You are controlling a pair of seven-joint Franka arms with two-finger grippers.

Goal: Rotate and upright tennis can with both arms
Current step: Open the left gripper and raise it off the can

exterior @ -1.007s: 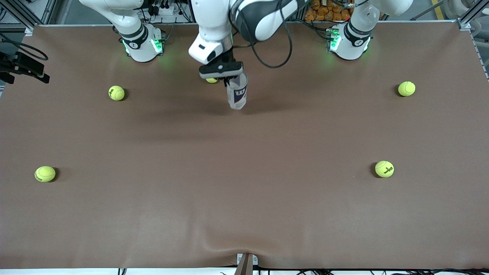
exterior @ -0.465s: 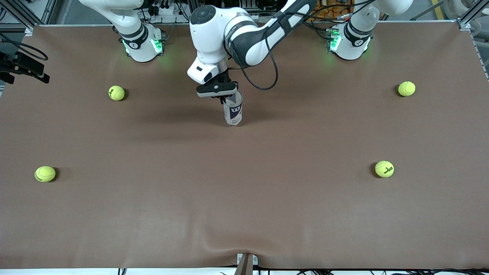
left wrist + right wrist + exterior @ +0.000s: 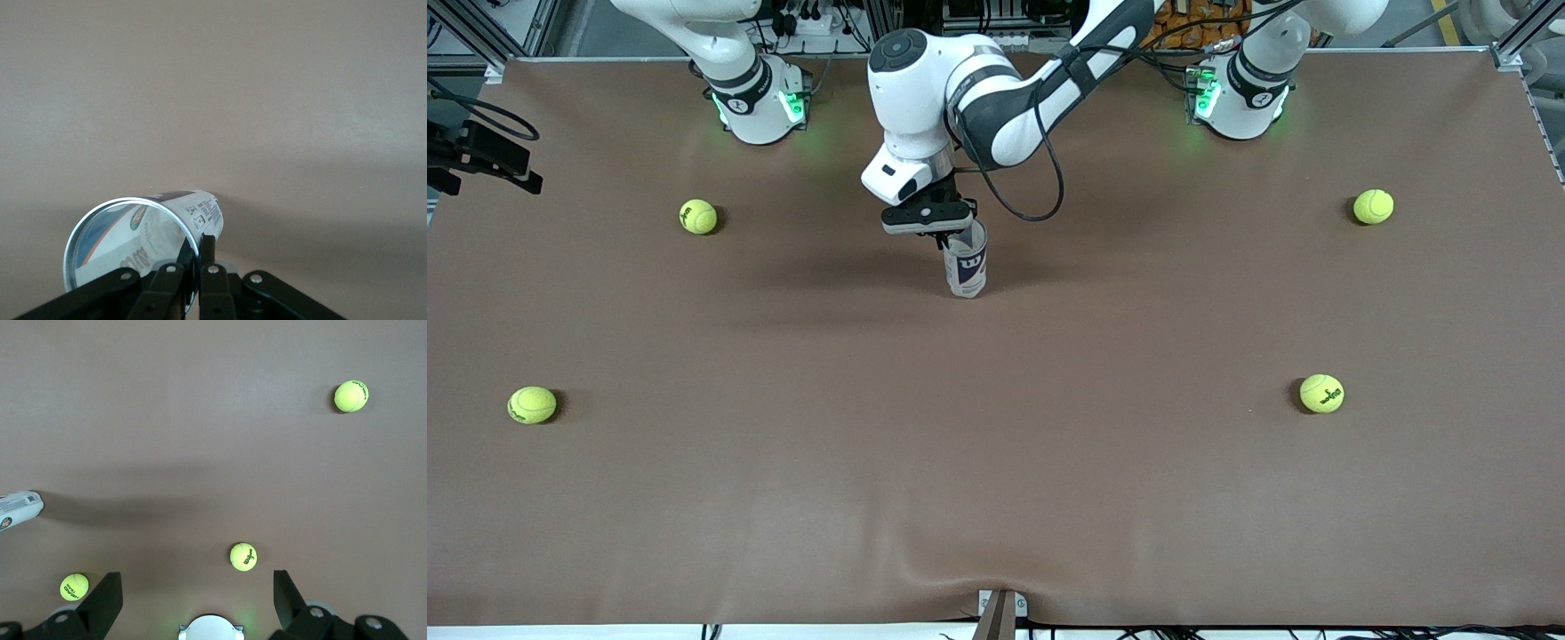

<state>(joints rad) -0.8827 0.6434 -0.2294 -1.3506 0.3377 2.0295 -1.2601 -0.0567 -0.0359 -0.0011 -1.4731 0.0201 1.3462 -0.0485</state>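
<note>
The can's base (image 3: pixel 967 290) sits on the brown cloth in the front view, so the left gripper should open and let go of the can.
The tennis can (image 3: pixel 966 267), white and navy with a "W", stands nearly upright near the table's middle, open mouth up, its base at the brown cloth. My left gripper (image 3: pixel 945 233) reaches in from above and is shut on the can's rim. In the left wrist view the two fingers (image 3: pixel 208 248) pinch the can's (image 3: pixel 143 230) metal-edged wall, one inside and one outside. My right gripper (image 3: pixel 197 587) is out of the front view. It hangs open high over its own base (image 3: pixel 210 628), holding nothing, and the can's end (image 3: pixel 19 509) shows far off.
Tennis balls lie scattered on the cloth: one (image 3: pixel 698 216) near the right arm's base, one (image 3: pixel 532 404) nearer the camera at that end, two (image 3: pixel 1373 206) (image 3: pixel 1321 393) toward the left arm's end. Another ball (image 3: pixel 74 587) shows in the right wrist view.
The left arm has brought the can down toward the cloth and slightly toward the right arm's end, keeping its grip. The right gripper stays open and still.
</note>
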